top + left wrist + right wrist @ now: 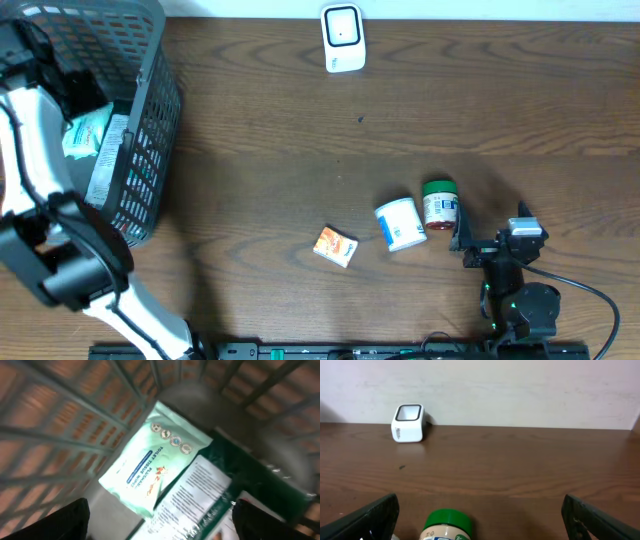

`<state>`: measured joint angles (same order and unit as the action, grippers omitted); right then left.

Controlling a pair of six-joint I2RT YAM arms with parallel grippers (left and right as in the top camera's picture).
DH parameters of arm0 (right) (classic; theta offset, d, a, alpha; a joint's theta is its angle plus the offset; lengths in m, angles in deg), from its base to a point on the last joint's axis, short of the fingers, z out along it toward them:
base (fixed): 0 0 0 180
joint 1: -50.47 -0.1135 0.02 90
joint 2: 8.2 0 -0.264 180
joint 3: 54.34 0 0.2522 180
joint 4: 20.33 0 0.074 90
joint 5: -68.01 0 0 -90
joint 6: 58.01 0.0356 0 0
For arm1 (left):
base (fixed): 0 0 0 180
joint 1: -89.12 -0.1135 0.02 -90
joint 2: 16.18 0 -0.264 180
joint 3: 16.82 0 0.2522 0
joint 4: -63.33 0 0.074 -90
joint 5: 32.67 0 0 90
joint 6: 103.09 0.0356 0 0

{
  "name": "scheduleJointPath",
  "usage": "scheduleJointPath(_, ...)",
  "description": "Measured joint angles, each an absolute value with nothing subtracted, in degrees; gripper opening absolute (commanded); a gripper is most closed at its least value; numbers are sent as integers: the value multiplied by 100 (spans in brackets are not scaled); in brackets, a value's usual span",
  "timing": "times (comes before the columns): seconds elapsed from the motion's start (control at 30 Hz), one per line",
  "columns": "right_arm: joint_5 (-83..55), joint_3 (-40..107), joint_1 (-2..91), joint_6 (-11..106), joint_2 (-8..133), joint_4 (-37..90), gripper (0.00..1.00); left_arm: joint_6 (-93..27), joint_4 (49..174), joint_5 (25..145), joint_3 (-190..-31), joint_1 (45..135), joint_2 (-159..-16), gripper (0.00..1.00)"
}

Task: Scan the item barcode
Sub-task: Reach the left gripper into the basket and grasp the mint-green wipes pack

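My left gripper grips the pale green tissue pack [86, 135] [150, 462] across its sides from above next, which leaves the bottom of the pack uncovered for scanning.
My left gripper [162, 521] hangs open inside the grey mesh basket [150, 60], its dark fingers [70, 519] wide apart. Below it lie a pale green tissue pack [150, 462] and a white and dark green printed packet [200, 502]; in the overhead view these are the tissue pack [86, 135] and the packet [107, 162]. The white barcode scanner [342, 38] stands at the table's far edge, also in the right wrist view as the scanner [408, 422]. My right gripper [492, 230] is open at the front right, just right of a green-lidded jar [439, 205]. Nothing sits between its fingers.
A white tub [400, 223] lies next to the jar, and a small orange box [336, 246] lies to its left. The basket's mesh walls [65, 415] close in around the left gripper. The left arm [30, 150] reaches over the basket's near rim.
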<state>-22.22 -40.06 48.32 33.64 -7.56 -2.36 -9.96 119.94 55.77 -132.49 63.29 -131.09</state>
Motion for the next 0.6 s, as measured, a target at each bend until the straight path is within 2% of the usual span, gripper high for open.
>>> scheduleJointPath(0.47, -2222, -4006, 4832, 3364, -756, -236, 99, -56, 10689, 5568, -13255, 6325, -14609, 90)
scheduleJointPath(0.5, -2222, -4006, 4832, 3367, -756, -239, 99, -60, 10626, 5566, -13279, 6323, -14639, 86)
scheduleJointPath(0.57, -2222, -4006, 4832, 3364, -756, -236, 99, -58, 10576, 5568, -13321, 6325, -14692, 73)
scheduleJointPath(0.6, -2222, -4006, 4832, 3364, -756, -236, 99, -60, 10562, 5564, -13338, 6325, -14705, 63)
